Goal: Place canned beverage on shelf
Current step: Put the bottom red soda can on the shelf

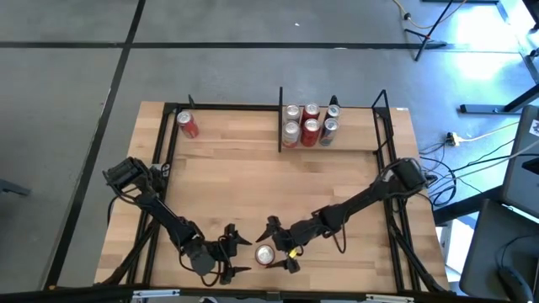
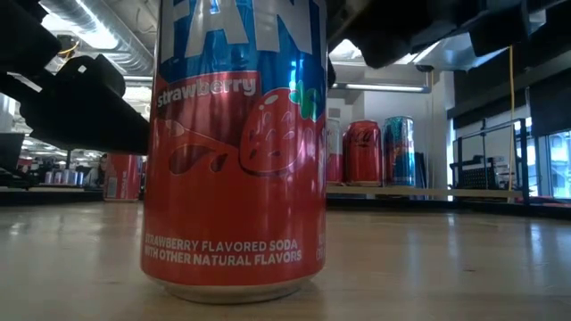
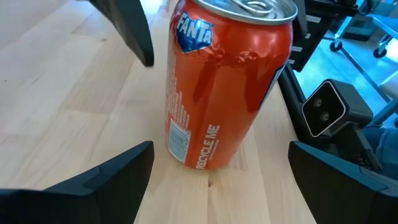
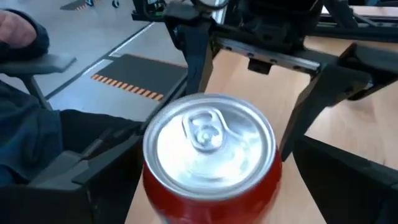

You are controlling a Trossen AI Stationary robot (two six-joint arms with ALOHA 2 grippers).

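The robot's right gripper should close now, because both fingers reach past the can's silver lid beside the can's red upper side. Closing now would hold the red can.
A red strawberry Fanta can stands upright on the wooden tabletop near its front edge; it fills the low view. My left gripper is open at the can's left, its fingers apart short of the can. My right gripper is open at the can's right, a finger on either side of the can's top. The shelf runs along the table's far edge. It carries several cans right of its dark divider, and one red can stands on the tabletop at its left. My right gripper comes at the can slanting down from the table's right, with its fingers close on either side of the can's upper wall. I cannot tell whether either finger touches it. The can stands upright on the table.
Black frame rails run along the table's left and right sides. The wide middle of the tabletop lies between the can and the shelf. A person's dark sleeve shows beyond the table's front edge.
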